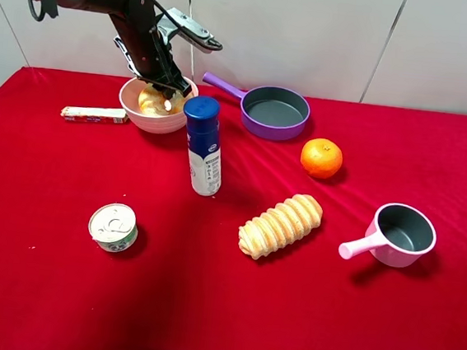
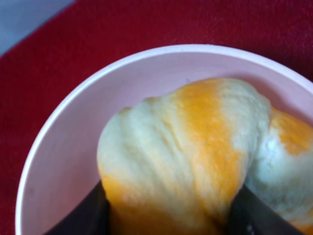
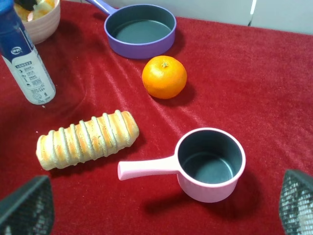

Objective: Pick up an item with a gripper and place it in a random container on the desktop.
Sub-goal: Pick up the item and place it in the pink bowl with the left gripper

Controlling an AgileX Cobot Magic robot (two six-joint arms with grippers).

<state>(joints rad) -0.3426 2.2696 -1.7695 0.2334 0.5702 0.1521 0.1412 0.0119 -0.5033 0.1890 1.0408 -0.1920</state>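
Observation:
The ring bread [image 1: 153,101] is down inside the pink bowl [image 1: 157,124], below the bowl's rim, so my left gripper needs to open.
The golden-yellow ring bread [image 1: 153,101] lies inside the pale pink bowl [image 1: 157,124] at the back left of the red desktop [image 1: 57,290]. My left gripper [image 1: 172,95] reaches down into the bowl. In the left wrist view its dark fingers [image 2: 88,218] sit on both sides of the bread [image 2: 195,147], shut on it, inside the bowl [image 2: 68,147]. My right gripper [image 3: 164,200] is open and empty in front of the pink pot; it does not show in the exterior high view. The bowl [image 3: 44,27] also shows in the right wrist view.
A blue-capped white bottle [image 1: 203,143] stands just in front of the bowl. A purple pan [image 1: 274,111], an orange [image 1: 321,158], a ridged bread loaf [image 1: 281,225], a small pink handled pot [image 1: 401,234], a tin can [image 1: 113,226] and a wrapped bar [image 1: 94,114] lie around.

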